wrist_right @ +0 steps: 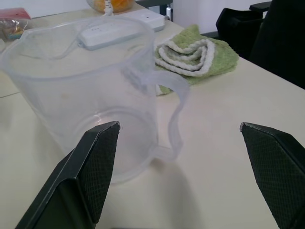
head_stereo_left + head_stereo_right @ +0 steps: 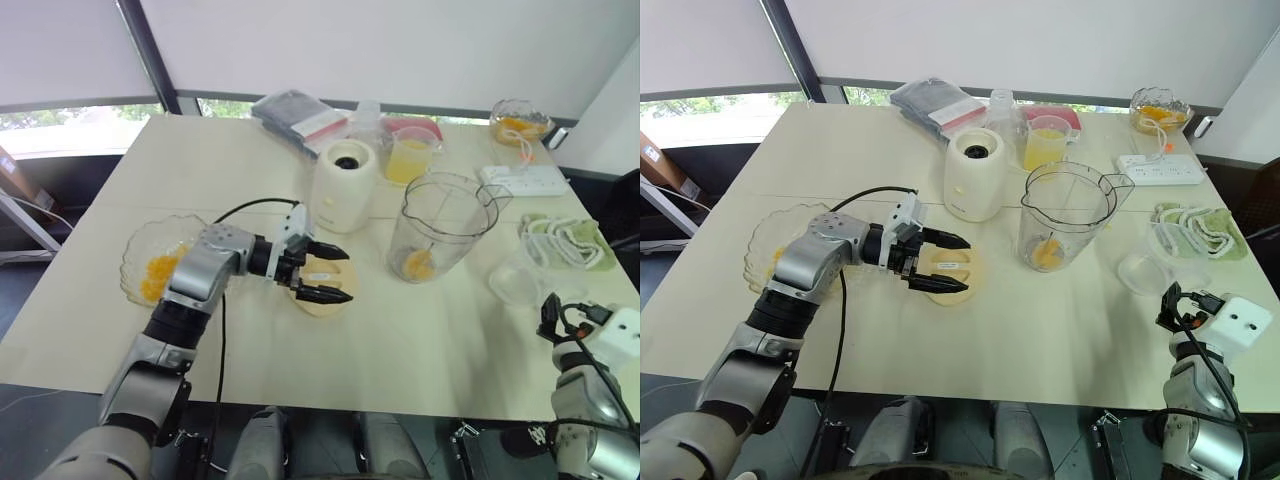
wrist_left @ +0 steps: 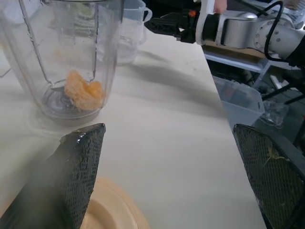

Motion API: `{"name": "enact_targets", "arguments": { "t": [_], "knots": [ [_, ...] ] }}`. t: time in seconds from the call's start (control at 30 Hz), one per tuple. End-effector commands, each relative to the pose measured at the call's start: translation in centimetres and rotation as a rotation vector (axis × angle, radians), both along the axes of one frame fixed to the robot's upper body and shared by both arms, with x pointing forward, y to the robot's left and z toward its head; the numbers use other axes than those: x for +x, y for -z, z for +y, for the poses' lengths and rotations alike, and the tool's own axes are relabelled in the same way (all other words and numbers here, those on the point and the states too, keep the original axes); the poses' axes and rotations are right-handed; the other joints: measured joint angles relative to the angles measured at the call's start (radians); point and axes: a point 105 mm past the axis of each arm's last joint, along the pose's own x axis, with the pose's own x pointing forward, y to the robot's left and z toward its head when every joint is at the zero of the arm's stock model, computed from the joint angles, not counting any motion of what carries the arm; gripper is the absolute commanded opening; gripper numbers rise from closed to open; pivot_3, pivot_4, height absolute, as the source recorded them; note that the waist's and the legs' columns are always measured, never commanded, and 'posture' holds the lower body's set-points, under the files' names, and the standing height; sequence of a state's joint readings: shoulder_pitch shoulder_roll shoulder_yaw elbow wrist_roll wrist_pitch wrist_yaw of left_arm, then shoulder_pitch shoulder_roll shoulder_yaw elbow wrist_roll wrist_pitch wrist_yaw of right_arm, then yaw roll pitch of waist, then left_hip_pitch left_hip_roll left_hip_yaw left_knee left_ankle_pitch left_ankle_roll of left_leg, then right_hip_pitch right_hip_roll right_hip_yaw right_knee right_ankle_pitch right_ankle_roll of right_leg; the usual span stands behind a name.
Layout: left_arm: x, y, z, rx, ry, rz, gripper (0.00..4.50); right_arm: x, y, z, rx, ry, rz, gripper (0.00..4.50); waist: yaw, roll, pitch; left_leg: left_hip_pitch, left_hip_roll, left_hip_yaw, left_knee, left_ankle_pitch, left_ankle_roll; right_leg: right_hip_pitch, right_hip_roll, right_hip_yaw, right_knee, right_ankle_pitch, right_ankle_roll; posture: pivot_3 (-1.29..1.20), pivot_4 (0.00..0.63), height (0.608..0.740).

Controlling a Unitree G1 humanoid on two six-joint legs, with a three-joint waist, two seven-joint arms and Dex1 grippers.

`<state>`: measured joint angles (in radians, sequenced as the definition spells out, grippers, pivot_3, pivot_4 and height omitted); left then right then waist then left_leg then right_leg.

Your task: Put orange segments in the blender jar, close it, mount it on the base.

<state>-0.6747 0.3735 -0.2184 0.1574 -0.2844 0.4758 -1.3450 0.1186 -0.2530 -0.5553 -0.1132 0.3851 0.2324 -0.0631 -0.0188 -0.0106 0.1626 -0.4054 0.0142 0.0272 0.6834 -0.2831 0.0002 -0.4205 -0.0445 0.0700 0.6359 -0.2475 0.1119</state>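
Observation:
My right gripper's fingers stop short of the clear cup's handle and closing now would miss it, so the gripper moves toward the handle before it closes.
The clear blender jar [image 2: 440,222] stands upright and uncovered at centre right, with a few orange segments [image 2: 418,263] at its bottom [image 3: 83,90]. More orange segments [image 2: 158,272] lie in a glass bowl [image 2: 135,255] at the left. Behind centre stands the cream base [image 2: 347,185], its dark socket bare. My left gripper [image 2: 345,276] is open and points right, just above a cream round lid [image 2: 322,300] lying flat on the table. At the table's near right corner my right gripper [image 2: 1175,305] is open and empty, facing a small clear cup [image 1: 95,95].
A cup of yellow juice [image 2: 410,158] stands behind the jar. A white power strip [image 2: 525,178], a green cloth [image 2: 565,240], a glass bowl of fruit [image 2: 520,120] and some packets [image 2: 300,115] lie along the back and right. The small clear cup [image 2: 518,282] stands near the right edge.

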Motion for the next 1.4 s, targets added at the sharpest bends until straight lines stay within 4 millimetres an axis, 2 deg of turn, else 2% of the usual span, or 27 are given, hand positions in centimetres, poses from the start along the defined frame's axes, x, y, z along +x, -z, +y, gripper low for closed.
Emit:
{"name": "enact_targets", "arguments": {
  "t": [0.03,0.37,0.87,1.4],
  "knots": [
    [-0.2,-0.9,-0.1,-0.018,0.006,-0.032,4.48,0.2,-0.8,-0.7,-0.034,0.028,-0.025,4.23,0.000,0.000,0.000,0.000,0.000,0.000,0.000,0.000,0.000,0.000,0.000,0.000,0.000,0.000,0.000,0.00,0.150,0.740],
    [-0.3,-0.8,0.0,-0.005,-0.009,-0.042,4.48,0.2,-0.3,-1.0,-0.034,0.037,-0.015,4.23,-0.001,0.000,0.000,0.000,0.000,0.000,0.000,0.000,0.000,0.000,0.000,0.000,0.000,0.000,0.000,0.00,0.150,0.740],
    [-0.4,-0.4,-0.2,0.018,0.003,-0.066,4.48,0.1,-1.0,-2.8,-0.088,0.106,-0.026,4.23,-0.002,0.000,0.000,0.000,0.000,0.000,0.000,0.000,0.000,0.000,0.000,0.000,0.000,0.000,0.000,0.00,0.150,0.740],
    [-0.3,-0.2,0.1,0.034,-0.014,-0.090,4.48,1.2,-1.5,-4.2,-0.115,0.154,-0.041,4.23,-0.002,0.001,0.000,0.000,0.000,0.000,0.000,0.000,0.000,0.000,0.000,0.000,-0.001,0.000,-0.001,0.00,0.150,0.740]
  ]
}}
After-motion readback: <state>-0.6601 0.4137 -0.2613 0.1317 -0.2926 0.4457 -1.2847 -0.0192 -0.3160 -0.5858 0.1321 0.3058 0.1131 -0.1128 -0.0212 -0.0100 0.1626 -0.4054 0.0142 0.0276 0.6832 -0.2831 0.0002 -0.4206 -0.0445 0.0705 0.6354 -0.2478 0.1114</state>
